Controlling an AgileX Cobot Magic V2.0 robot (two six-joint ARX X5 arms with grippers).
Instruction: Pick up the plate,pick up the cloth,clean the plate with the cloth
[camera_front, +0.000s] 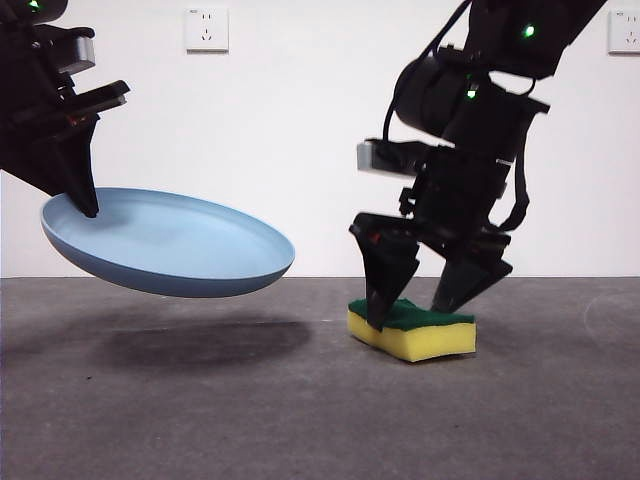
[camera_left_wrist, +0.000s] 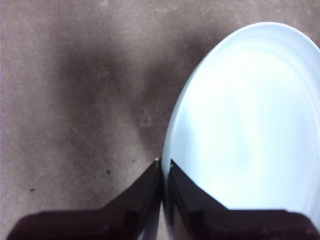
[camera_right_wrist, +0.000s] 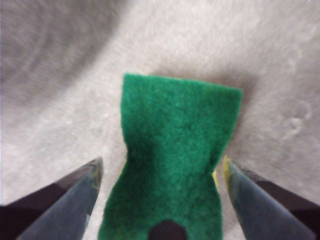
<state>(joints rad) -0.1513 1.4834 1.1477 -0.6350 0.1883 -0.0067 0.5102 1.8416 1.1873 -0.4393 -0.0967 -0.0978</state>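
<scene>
My right gripper picks up the sponge by its narrow middle next, to wipe the plate clean.
The light blue plate hangs tilted above the table at the left. My left gripper is shut on its rim. In the left wrist view the jaws pinch the edge of the plate. The cloth is a yellow sponge with its green face up, lying on the table right of centre. My right gripper is open and lowered over it, one jaw on each side. In the right wrist view the gripper straddles the green face of the sponge, with small gaps at both jaws.
The dark grey table carries the plate's shadow under the plate. A white wall stands behind with two sockets, one at the upper left and one at the upper right.
</scene>
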